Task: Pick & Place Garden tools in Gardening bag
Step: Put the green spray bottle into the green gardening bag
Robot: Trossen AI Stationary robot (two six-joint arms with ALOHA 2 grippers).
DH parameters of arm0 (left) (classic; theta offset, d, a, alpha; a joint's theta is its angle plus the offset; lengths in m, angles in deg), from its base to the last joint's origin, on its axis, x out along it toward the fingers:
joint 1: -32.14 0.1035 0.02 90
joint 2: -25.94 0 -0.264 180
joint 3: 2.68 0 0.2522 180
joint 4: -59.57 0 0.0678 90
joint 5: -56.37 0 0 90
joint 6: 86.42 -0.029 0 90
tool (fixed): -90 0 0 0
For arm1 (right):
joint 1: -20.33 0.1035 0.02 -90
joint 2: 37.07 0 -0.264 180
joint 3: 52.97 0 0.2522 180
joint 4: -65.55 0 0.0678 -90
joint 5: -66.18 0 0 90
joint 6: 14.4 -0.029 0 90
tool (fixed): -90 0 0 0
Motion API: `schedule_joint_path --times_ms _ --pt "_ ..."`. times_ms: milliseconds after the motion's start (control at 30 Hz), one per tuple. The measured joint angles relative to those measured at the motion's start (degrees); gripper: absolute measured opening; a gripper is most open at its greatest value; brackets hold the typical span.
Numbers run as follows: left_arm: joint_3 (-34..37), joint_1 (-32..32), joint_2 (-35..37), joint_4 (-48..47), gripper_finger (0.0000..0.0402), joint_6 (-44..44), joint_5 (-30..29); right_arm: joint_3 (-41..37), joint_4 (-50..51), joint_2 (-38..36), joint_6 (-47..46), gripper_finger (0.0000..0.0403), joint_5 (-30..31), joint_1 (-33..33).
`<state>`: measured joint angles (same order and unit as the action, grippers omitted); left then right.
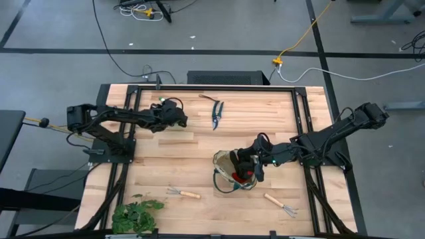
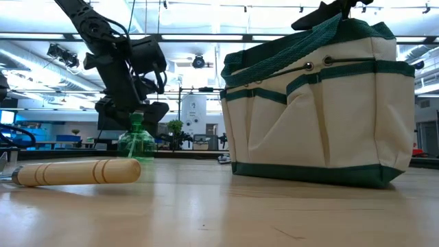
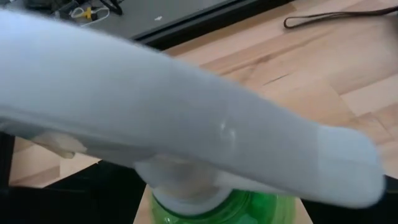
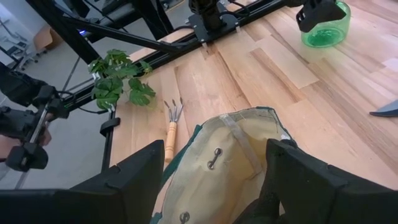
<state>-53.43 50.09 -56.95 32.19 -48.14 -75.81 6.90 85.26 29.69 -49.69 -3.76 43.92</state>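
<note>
The spray bottle has its white collar (image 3: 189,204) level with the ends of my fingers and green shoulder (image 3: 264,208) between them. My left gripper should close now and would hold it.
The green spray bottle (image 2: 137,145) stands upright on the table at the far left, and its white nozzle (image 3: 186,118) fills the left wrist view. My left gripper (image 1: 178,119) hangs open over its top, a dark finger on each side of the neck. The gardening bag (image 1: 226,174), cream with green trim, stands near the table's middle. My right gripper (image 4: 216,149) is open above the bag's rim, one finger on each side of a cream panel (image 4: 217,162). Something red (image 1: 247,176) shows in the bag's mouth. The pruning shears (image 1: 216,114) lie at the far middle. My left gripper stands around the spray bottle's neck (image 3: 186,196) from above, slanting down; the nozzle hides the fingers, so whether they touch it I cannot tell. My right gripper straddles the bag's upper edge (image 4: 249,115); whether its fingers touch the cloth I cannot tell.
Two wooden-handled hand rakes lie near the front edge, one (image 1: 183,193) left of the bag, one (image 1: 281,204) right of it. A leafy plant bunch (image 1: 136,214) sits at the near left corner. Bare wood lies between the bottle and the bag.
</note>
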Motion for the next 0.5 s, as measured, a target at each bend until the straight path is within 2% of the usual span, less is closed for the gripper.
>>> schedule_joint_path --times_ms 500 --pt "0.0 0.0 0.0 0.1 0.0362 -0.6 -1.5 0.0 0.0 0.0 -0.2 0.0284 0.5 0.0"
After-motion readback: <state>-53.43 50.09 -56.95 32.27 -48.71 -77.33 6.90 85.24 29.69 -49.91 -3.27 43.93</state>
